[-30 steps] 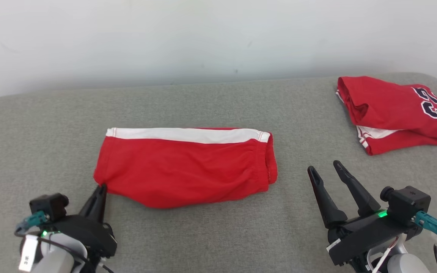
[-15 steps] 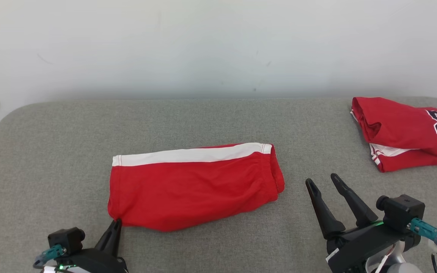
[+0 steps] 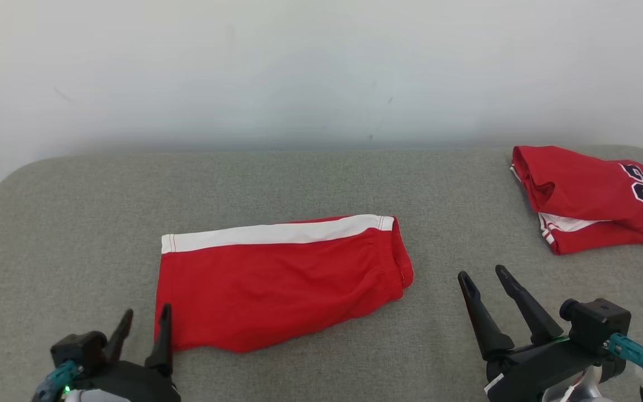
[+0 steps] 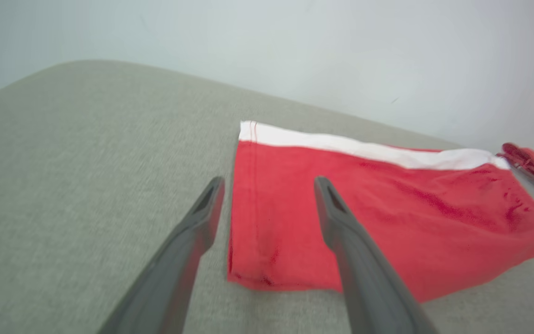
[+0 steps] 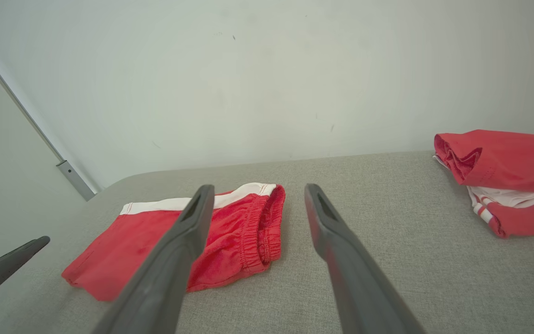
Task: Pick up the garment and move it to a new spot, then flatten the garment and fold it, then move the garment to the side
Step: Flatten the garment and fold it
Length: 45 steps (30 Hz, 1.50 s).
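The waistband of the shorts puffs up while the red leg cloth lies flat. My right gripper needs to pinch the shorts by the gathered elastic waistband next.
The garment, red shorts with a white stripe along the far edge, lies folded flat on the grey padded surface. My left gripper is open at the garment's near-left corner. In the left wrist view the left gripper straddles the left hem of the garment, one finger over the cloth and one over bare surface. My right gripper is open and holds nothing, to the right of the garment's waistband end. The right gripper points past the elastic waistband of the garment.
A second red garment with dark numbers lies folded at the far right of the surface; this second red garment is apart from both grippers. A white wall stands behind the surface. The surface's rounded left edge is near the left arm.
My left gripper has gone from shut on the garment's near-left corner to open, and the corner lies on the surface. The head camera shifted slightly. The right gripper stayed open.
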Available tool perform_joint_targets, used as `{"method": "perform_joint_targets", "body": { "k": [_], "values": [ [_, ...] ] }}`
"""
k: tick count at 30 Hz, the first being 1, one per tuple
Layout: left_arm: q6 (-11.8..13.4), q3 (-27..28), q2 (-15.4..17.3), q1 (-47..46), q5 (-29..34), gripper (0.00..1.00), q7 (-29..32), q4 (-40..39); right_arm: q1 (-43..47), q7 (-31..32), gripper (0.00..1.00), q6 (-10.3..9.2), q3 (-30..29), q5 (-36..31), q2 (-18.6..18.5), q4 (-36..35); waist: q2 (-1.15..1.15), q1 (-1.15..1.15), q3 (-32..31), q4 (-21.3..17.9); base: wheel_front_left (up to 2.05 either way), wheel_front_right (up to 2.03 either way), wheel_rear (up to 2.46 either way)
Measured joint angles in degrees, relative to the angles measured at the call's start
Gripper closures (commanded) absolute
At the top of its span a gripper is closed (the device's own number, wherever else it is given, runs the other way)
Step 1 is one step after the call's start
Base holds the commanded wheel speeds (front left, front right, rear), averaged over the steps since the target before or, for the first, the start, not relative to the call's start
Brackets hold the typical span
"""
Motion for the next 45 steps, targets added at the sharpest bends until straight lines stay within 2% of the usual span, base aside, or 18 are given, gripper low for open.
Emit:
{"method": "perform_joint_targets", "body": {
  "k": [4,15,26,32,37,45],
  "values": [
    [1.9,4.0,-0.1,2.6,4.7,0.00,0.0,-6.3,0.2,-0.8,0.00,0.00,-0.6,-0.8,0.1,0.3,0.00,0.00,-0.3,0.3,0.00,0.00,0.00],
    [3.7,12.8,-0.3,7.8,13.0,0.00,0.0,-16.1,0.8,-2.7,0.00,0.00,-3.3,-2.9,0.5,1.1,0.00,0.00,-1.8,1.3,0.00,0.00,0.00],
    [7.3,14.5,2.2,13.8,18.4,0.00,0.5,-21.0,2.2,-3.1,0.00,0.00,-7.3,-6.5,1.1,1.4,0.00,-0.01,-3.4,1.8,0.00,0.00,0.00],
    [7.3,13.6,3.8,17.5,19.4,0.00,4.5,-26.2,3.2,-2.2,0.00,0.01,-8.7,-7.4,1.4,0.7,0.00,-0.01,-3.9,1.0,0.00,0.00,0.00],
    [3.9,11.3,4.8,19.1,18.1,0.00,7.2,-30.5,4.3,-1.1,0.00,0.01,-9.9,-8.7,1.5,-0.3,0.00,-0.01,-4.0,0.3,0.00,0.00,0.00],
    [2.7,10.5,5.7,19.6,17.4,0.00,8.3,-32.7,4.5,0.4,0.00,0.01,-9.9,-9.0,1.5,-1.4,0.00,-0.01,-4.2,-0.5,0.00,0.00,0.00]
  ]
}}
